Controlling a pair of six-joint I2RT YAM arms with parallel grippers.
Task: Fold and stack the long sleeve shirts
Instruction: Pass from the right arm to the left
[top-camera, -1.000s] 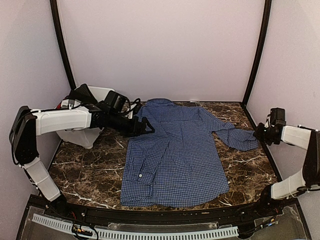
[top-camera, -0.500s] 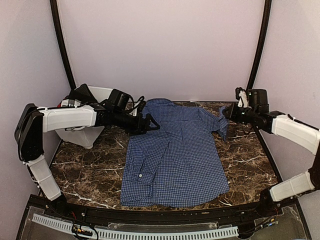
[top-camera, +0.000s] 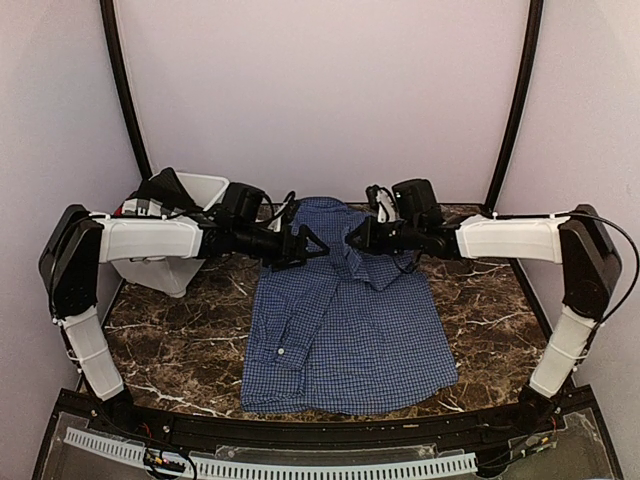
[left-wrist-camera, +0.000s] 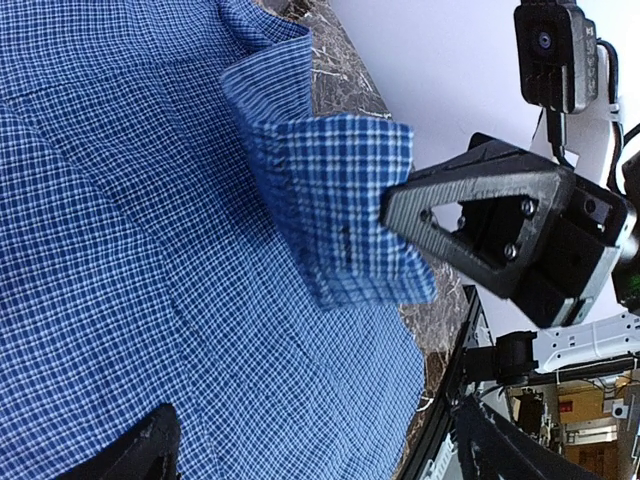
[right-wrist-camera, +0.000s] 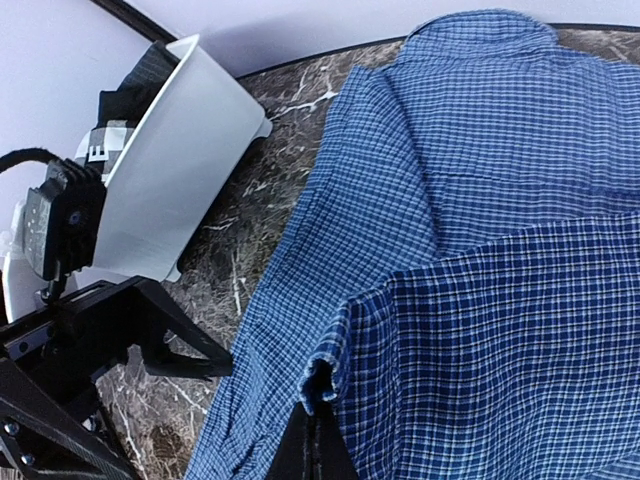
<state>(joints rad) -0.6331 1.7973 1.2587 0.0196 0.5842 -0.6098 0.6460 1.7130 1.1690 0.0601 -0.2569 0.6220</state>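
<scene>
My left gripper needs to take hold of the cuff's free edge (top-camera: 352, 244) (left-wrist-camera: 332, 236) next. Then my right gripper can let go and fold the shirt's side inward.
A blue checked long sleeve shirt (top-camera: 345, 330) lies spread on the marble table (top-camera: 180, 330), collar at the far side. My right gripper (top-camera: 352, 240) is shut on the right sleeve's cuff (right-wrist-camera: 330, 375) and holds it in the air over the chest, the sleeve (top-camera: 400, 265) trailing across the shirt. In the left wrist view the cuff (left-wrist-camera: 335, 205) hangs from the right gripper's black finger (left-wrist-camera: 480, 225). My left gripper (top-camera: 312, 245) hovers open over the shirt's left shoulder, facing the cuff, with nothing between its fingers (left-wrist-camera: 150, 445). It shows in the right wrist view as a black frame (right-wrist-camera: 150, 330).
A white plastic bin (top-camera: 195, 200) holding dark cloth stands at the back left, under my left arm; it also shows in the right wrist view (right-wrist-camera: 170, 170). The table's black rim (top-camera: 300, 425) runs along the near side. Bare marble lies left and right of the shirt.
My right arm has swung left from the table's right edge, carrying the sleeve cuff up and over the shirt's chest. The left gripper has edged slightly right, still open.
</scene>
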